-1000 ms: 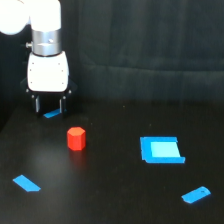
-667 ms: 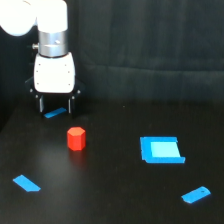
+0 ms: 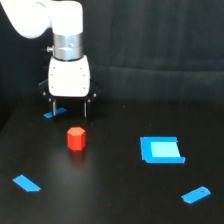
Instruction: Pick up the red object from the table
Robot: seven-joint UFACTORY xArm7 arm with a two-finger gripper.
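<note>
I should next grab the red block by its upright faceted sides, to pick it up from the table.
The red object (image 3: 76, 138) is a small red-orange faceted block standing on the black table (image 3: 110, 190), left of centre in the exterior view. My gripper (image 3: 69, 113) hangs from the white arm just behind and above the block, apart from it. Its two dark fingers (image 3: 53, 108) point down with an empty gap between them, so it is open and holds nothing.
A flat blue piece (image 3: 54, 113) lies behind the gripper. A blue square piece (image 3: 161, 149) lies at the exterior view's right. Small blue strips lie at the front left (image 3: 26, 183) and front right (image 3: 196, 194). A dark curtain backs the table.
The arm and gripper have moved toward the exterior view's right, to a spot just behind the red block. The block and the blue pieces have not moved.
</note>
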